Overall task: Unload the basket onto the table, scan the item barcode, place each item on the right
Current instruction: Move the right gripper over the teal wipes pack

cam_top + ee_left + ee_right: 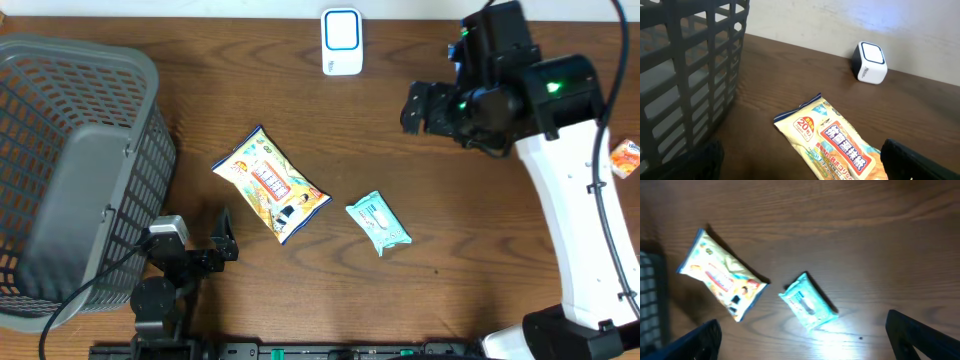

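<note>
The small teal pack's bottom needs to stay uncovered to face the barcode scanner [342, 41]. My right gripper will next grab the pack from above across its middle.
A yellow wipes pack [271, 185] lies flat mid-table, with a small teal pack [378, 223] to its right. The white and blue barcode scanner [342, 41] stands at the back edge. My left gripper [222, 240] rests low near the front left, open and empty, just short of the yellow pack [835, 145], with the scanner [870, 62] beyond it. My right gripper [415, 107] hovers high at the back right, open and empty. Below it are the teal pack [807, 301] and the yellow pack [720, 280].
A large grey mesh basket [75, 170] fills the left side, close to my left arm, and its wall [685, 65] looms on the left in the left wrist view. A small orange packet [625, 157] lies at the right edge.
</note>
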Available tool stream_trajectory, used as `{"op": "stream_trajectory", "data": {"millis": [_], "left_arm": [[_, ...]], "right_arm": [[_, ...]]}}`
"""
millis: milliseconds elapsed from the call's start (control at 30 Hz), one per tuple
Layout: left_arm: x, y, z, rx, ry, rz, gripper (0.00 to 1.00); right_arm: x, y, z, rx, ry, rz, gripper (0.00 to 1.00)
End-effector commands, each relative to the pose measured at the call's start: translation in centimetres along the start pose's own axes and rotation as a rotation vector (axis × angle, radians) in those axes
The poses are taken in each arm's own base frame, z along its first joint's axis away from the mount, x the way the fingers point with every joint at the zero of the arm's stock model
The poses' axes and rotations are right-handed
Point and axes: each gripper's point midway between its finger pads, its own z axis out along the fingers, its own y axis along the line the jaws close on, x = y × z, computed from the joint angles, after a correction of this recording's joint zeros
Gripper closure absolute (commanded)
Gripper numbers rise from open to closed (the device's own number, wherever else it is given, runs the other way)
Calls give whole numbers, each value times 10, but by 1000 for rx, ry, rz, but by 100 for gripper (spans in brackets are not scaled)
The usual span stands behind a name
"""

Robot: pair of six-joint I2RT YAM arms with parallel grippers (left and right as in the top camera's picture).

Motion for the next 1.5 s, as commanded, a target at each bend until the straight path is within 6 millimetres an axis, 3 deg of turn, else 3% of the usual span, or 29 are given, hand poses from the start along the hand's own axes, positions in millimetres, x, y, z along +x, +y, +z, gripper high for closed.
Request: {"op": "stream_trajectory", "data": {"millis": [0, 167, 367, 533, 667, 767, 1067, 1300, 1467], "left_arm": [[12, 3, 1, -7, 34, -12, 0], [12, 3, 1, -7, 34, -12, 0], [12, 3, 1, -8, 34, -12, 0], [12, 3, 1, -7, 34, -11, 0], [12, 3, 1, -8, 34, -12, 0], [12, 3, 1, -8, 34, -12, 0], [12, 3, 1, -8, 34, -12, 0], [12, 3, 1, -8, 34, -12, 0], [12, 3, 1, -8, 34, -12, 0]], "right_arm": [[16, 5, 9, 65, 5, 2, 1], [46, 24, 49, 81, 64, -82, 1], [87, 13, 109, 154, 139, -150, 1], [121, 23, 151, 105, 168, -395, 1], [133, 42, 167, 63, 124, -553, 1], [137, 39, 177, 171, 28, -641, 2], [122, 49, 165, 360, -205, -753, 1], [124, 53, 186, 367, -196, -767, 1], [130, 43, 210, 466, -168, -833, 1]]}}
